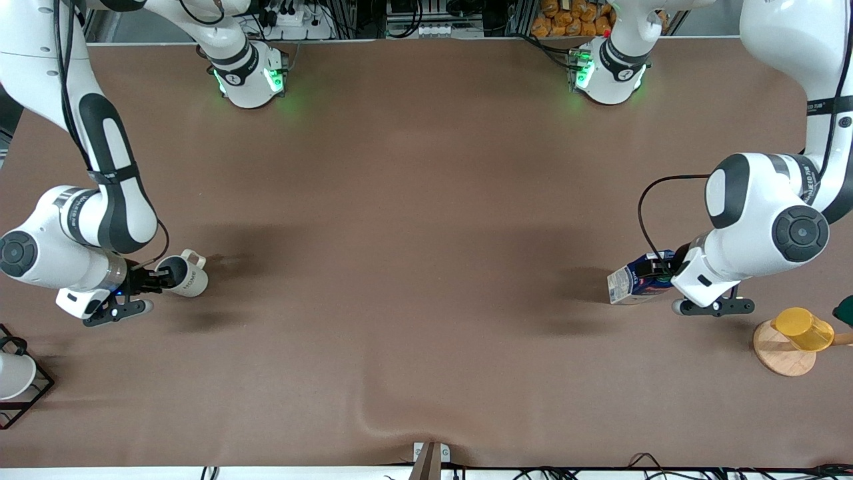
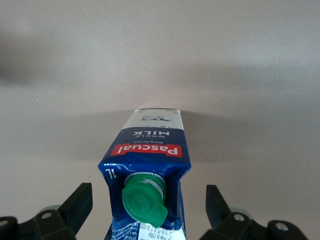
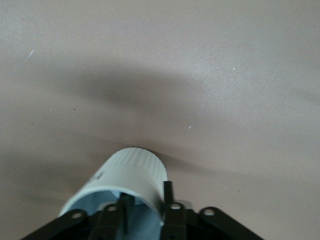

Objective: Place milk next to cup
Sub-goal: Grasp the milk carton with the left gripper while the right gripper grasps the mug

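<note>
The milk carton should go beside the cup, so I will next pick it up with my left gripper by its end (image 2: 145,192) with the cap.
The milk (image 1: 630,283) is a dark-blue and white carton with a green cap and red label, near the left arm's end of the table. It stands upright, cap end up toward my left gripper (image 1: 656,270). In the left wrist view the milk (image 2: 150,150) sits between the fingers (image 2: 82,200) of my left gripper (image 2: 148,195), which stand apart from its sides, open. The cup (image 1: 190,279), a cream-white mug with dark lettering, is at the right arm's end, upright with its mouth up toward my right gripper (image 1: 156,277). My right gripper's fingers straddle the cup's (image 3: 130,172) rim wall, not yet shut on it.
A yellow cup (image 1: 803,329) on a round wooden base (image 1: 780,357) stands nearer the front camera than the milk. A plain white cup (image 1: 13,377) in a black wire rack (image 1: 41,387) stands at the right arm's end. The brown cloth has a ridge (image 1: 400,420) near the front edge.
</note>
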Controlling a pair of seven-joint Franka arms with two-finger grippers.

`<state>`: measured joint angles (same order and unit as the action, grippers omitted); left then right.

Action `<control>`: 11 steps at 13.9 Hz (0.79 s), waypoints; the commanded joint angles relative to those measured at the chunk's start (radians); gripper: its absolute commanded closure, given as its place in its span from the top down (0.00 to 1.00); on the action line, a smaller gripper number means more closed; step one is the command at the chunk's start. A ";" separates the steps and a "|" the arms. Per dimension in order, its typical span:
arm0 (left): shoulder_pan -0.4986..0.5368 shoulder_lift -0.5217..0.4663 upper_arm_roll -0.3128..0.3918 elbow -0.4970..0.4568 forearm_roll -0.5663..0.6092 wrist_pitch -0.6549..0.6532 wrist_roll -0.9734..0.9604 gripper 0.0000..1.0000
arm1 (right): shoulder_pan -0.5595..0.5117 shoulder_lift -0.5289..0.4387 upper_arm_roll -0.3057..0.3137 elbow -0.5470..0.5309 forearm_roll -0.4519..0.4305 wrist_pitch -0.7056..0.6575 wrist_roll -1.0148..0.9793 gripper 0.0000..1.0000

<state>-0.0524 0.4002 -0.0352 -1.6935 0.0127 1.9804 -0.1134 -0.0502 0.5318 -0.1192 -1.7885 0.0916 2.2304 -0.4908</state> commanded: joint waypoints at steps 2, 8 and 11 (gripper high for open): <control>-0.004 0.002 0.000 -0.011 0.023 0.000 -0.035 1.00 | -0.004 -0.004 0.003 0.026 0.023 -0.029 -0.014 0.00; -0.003 0.008 0.000 -0.008 0.023 0.000 -0.035 1.00 | 0.067 -0.041 0.009 0.192 0.096 -0.377 0.250 0.00; -0.003 0.009 0.000 -0.006 0.024 0.000 -0.037 0.98 | 0.156 -0.069 0.009 0.190 0.114 -0.385 0.412 0.00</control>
<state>-0.0519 0.4074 -0.0348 -1.7037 0.0127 1.9799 -0.1234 0.0520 0.4906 -0.1060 -1.5897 0.1818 1.8589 -0.1873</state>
